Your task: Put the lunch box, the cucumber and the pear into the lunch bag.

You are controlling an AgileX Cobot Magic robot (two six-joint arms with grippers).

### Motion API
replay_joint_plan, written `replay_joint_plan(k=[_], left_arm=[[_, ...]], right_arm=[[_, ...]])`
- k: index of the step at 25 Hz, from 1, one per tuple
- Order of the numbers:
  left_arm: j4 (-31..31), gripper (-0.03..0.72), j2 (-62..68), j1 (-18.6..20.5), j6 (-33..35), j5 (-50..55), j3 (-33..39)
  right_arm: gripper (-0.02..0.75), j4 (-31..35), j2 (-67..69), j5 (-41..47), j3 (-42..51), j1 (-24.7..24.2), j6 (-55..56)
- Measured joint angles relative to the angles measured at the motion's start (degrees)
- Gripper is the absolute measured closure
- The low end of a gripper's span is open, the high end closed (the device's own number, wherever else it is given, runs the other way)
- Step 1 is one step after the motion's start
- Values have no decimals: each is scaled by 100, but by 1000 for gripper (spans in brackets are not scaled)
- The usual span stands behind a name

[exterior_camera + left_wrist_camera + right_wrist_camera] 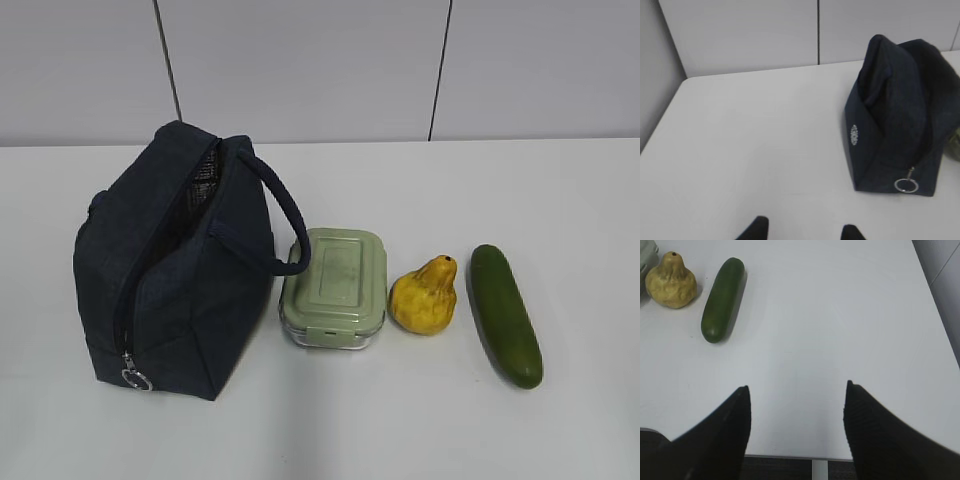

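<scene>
The lunch bag is slack cloth with its zipper gaping (pixel 192 202). So next, my left gripper grabs the lunch bag's standing top edge (pixel 143 232) on the side away from the lunch box.
The dark navy lunch bag (pixel 175 270) stands at the left of the table, its zipper partly open at the top, with a metal ring pull (pixel 136 379) low at the front. It also shows in the left wrist view (pixel 900 130). Right of it lie the lunch box (pixel 334 287) with a sage-green lid, the yellow pear (pixel 425 296) and the dark green cucumber (pixel 505 313). The right wrist view shows the pear (pixel 671 282) and the cucumber (pixel 723 298) far ahead on the left. My left gripper (pixel 804 231) is open and empty, left of the bag. My right gripper (pixel 797 390) is open and empty near the table's front edge.
The white table (pixel 400 430) meets grey wall panels (pixel 300 70) at the back. In the right wrist view the table's front edge (pixel 805 458) lies just below my fingers and its right edge (pixel 940 315) runs along the right.
</scene>
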Motion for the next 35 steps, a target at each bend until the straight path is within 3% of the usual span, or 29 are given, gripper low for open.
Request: replay_joint_plan(k=[10,14,22,29,35], left_arm=[[-883,412,360,-213,0,6,-31],[-1324,412,1502,-225,32,-90,-470],[-3029,412,3972,-329,1013,-581,-1796],[-3159,412,5210,-340,1361,-826,-2309],[-3700,412,6570,-340,1835,-1231,-2617]], right_arm=[[283,0,115,-18,-40,549,176],[314,64,859,-105,-320,551,338],[326,970,2904,-946,-895,649,516],[327,1646,4148,-1601,-1089,649,415],[327,1935,5326,-1807,-1271,570,-78]])
